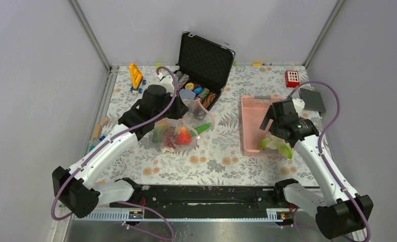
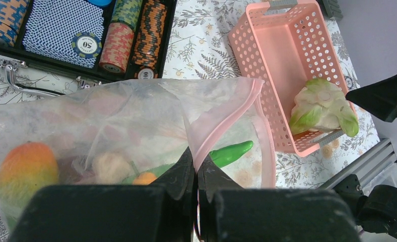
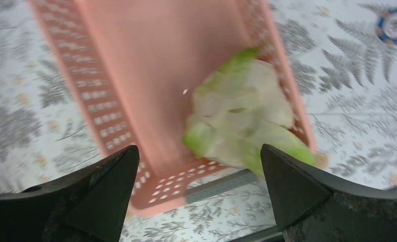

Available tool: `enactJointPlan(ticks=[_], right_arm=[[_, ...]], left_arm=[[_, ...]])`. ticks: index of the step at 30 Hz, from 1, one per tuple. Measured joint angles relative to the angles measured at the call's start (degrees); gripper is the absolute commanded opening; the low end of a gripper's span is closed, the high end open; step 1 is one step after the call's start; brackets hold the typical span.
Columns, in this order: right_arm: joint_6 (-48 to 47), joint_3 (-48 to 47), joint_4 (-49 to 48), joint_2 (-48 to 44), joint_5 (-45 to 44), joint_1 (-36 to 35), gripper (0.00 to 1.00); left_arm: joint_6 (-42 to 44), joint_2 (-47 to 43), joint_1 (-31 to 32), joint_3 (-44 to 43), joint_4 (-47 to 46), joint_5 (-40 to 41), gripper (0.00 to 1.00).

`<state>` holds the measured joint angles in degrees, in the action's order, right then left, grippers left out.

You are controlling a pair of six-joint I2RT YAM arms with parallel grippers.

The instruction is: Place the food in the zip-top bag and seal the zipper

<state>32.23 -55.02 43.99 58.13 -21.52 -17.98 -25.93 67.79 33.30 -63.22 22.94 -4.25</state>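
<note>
My right gripper needs to pick up the white-green leafy piece [image 3: 242, 118] next, by its leaf edge nearest the basket's near end [image 3: 275, 144]. The rest of the piece then enters the opening of the bag first.
The clear zip-top bag [image 1: 186, 123] lies mid-table with a mango [image 2: 25, 169], a long green vegetable [image 2: 232, 153] and a red fruit [image 1: 184, 136] inside. My left gripper [image 2: 195, 164] is shut on the bag's pink zipper strip [image 2: 221, 118] and holds the mouth up. The white-green leafy piece [image 3: 242, 118] lies in the near end of the pink basket [image 3: 131, 65]; it also shows in the top view [image 1: 277, 145]. My right gripper [image 3: 199, 174] is open and empty, just above the basket's near end.
An open black case [image 1: 204, 60] with poker chips [image 2: 133, 33] and cards stands behind the bag. A yellow toy [image 1: 136, 76] sits at the back left, a red block [image 1: 291, 78] and a grey plate [image 1: 313, 100] at the back right.
</note>
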Motion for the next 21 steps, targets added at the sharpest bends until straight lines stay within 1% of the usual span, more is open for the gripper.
enactJointPlan(ticks=[3, 5, 9, 21], right_arm=[[0.63, 1.40, 1.99, 0.90, -0.04, 4.63, 0.98], [0.70, 1.57, 2.54, 3.10, -0.09, 6.23, 0.98], [0.72, 1.60, 3.34, 9.25, -0.09, 7.13, 0.98], [0.57, 0.61, 4.59, 22.14, -1.60, 7.39, 0.98]], left_arm=[[0.00, 0.37, 0.00, 0.00, -0.33, -0.15, 0.00], [0.00, 0.59, 0.00, 0.00, -0.42, -0.20, 0.00], [0.00, 0.68, 0.00, 0.00, -0.42, -0.24, 0.00], [0.00, 1.05, 0.00, 0.00, -0.52, -0.37, 0.00]])
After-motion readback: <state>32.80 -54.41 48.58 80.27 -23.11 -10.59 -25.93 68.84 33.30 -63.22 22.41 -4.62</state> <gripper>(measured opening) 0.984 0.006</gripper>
